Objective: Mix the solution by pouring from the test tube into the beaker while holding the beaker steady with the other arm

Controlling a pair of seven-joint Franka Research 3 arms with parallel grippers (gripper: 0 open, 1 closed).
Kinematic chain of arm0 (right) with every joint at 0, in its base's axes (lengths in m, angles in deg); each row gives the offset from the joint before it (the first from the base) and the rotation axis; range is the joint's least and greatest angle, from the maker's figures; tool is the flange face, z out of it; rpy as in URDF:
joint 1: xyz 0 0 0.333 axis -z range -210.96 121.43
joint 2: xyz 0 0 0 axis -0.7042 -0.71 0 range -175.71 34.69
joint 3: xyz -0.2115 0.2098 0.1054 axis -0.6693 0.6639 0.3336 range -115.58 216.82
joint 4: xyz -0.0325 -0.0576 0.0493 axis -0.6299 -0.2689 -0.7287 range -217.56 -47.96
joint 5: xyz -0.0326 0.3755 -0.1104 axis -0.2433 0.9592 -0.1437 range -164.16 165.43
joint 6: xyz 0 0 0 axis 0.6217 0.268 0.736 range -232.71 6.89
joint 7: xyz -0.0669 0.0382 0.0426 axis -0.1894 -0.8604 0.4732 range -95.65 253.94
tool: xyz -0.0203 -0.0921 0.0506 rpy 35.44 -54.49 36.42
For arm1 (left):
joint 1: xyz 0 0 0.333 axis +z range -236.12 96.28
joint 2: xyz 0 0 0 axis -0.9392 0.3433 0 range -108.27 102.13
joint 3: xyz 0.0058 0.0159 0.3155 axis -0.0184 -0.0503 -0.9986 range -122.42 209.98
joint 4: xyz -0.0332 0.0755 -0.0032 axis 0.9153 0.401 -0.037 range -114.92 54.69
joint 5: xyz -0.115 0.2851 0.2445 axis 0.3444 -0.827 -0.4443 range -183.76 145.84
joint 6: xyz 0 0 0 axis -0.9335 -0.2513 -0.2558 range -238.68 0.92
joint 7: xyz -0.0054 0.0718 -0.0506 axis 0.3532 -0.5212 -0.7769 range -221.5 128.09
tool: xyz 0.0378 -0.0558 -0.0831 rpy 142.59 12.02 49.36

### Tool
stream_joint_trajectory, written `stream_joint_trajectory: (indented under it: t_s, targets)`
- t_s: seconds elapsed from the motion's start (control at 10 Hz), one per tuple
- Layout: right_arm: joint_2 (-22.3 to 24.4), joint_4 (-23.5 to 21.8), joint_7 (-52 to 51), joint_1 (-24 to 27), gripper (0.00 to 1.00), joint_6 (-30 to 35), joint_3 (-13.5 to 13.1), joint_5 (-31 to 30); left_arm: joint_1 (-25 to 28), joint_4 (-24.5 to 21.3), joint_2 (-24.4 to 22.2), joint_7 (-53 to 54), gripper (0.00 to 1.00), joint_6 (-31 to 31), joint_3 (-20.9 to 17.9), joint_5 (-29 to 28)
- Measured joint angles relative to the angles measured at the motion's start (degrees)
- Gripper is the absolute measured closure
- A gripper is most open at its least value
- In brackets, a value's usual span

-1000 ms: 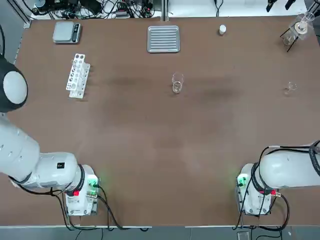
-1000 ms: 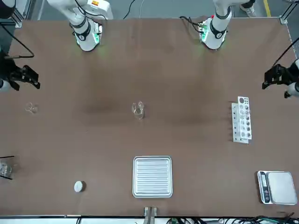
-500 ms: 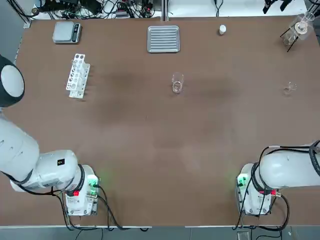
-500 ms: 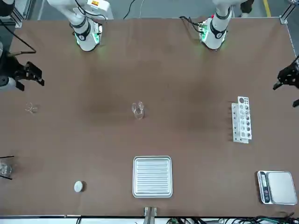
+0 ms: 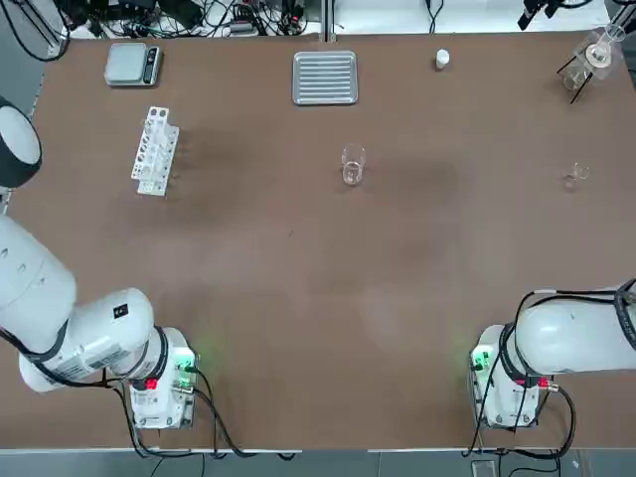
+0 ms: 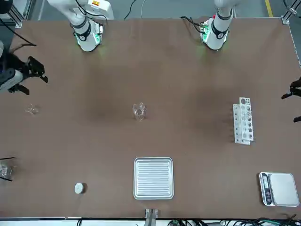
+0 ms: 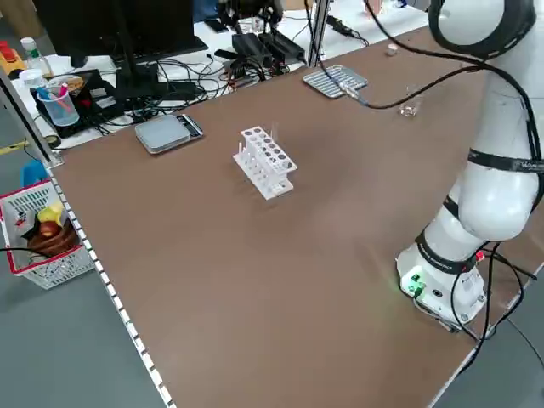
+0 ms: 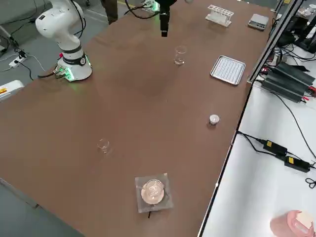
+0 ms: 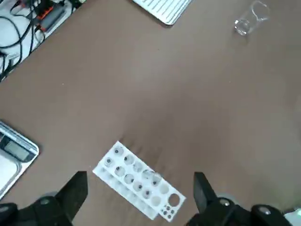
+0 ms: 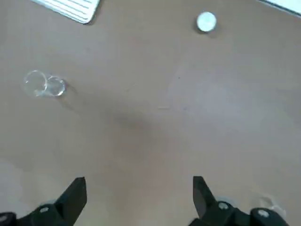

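The rack holds the lower part of the clear test tube, so my left gripper will next grab the tube by the tube's upper end [image 9: 157, 177], which stands above the rack's holes.
The beaker [image 5: 352, 165] is a small clear glass standing upright alone mid-table, also visible in the front view [image 6: 138, 110]. A white test tube rack [image 5: 154, 151] sits toward the robot's left, and a clear test tube [image 9: 150, 176] seems to stand in it. My left gripper [image 9: 138, 188] hovers high above the rack, open and empty. Also raised well off the table, my right gripper [image 10: 138, 188] is open and empty; its wrist view shows the beaker [image 10: 43, 84] off to one side. In the front view the right gripper [image 6: 37, 70] shows near the picture's left edge.
A ribbed metal tray [image 5: 325, 77], a small scale [image 5: 133, 64] and a white cap [image 5: 442, 60] lie along the far edge. A flask on a stand [image 5: 586, 60] stands at the far right corner. A smaller glass piece [image 5: 577, 175] sits on the right.
In the front view my left gripper has slid toward the picture's right edge, now mostly cut off. My right gripper has shifted slightly toward the picture's middle. Both stay open.
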Motion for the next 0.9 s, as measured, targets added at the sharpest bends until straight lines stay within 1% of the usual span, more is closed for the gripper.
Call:
stream_joint_trajectory:
  t_s: [0.1,0.2,0.4,0.6,0.7,0.9]
  targets:
    - [-0.4,-0.2,-5.5,0.3,0.00,0.0,-0.2,3.3,2.0,-0.4,2.0,3.3,0.00,0.0,0.0,3.8]
    - [-1.8,-0.6,-11.2,1.1,0.00,0.0,-0.5,7.8,4.3,-1.0,4.4,9.0,0.00,0.0,0.0,8.0]
    - [-6.3,-1.1,-24.2,2.9,0.00,-0.4,-0.6,15.2,7.7,-1.8,10.6,22.0,0.01,1.1,0.1,15.9]
    - [-10.8,-1.2,-34.8,3.5,0.00,-1.0,-0.6,20.2,9.1,-1.8,15.9,31.6,0.01,4.4,0.1,19.3]
    - [-13.1,-1.3,-40.4,3.8,0.00,-2.0,-0.6,23.0,9.4,-1.8,17.6,35.1,0.01,6.4,0.2,20.0]
    - [-17.9,-1.3,-49.7,4.2,0.00,-3.5,-0.6,27.4,10.6,-1.9,20.1,38.4,0.01,10.6,0.2,20.7]
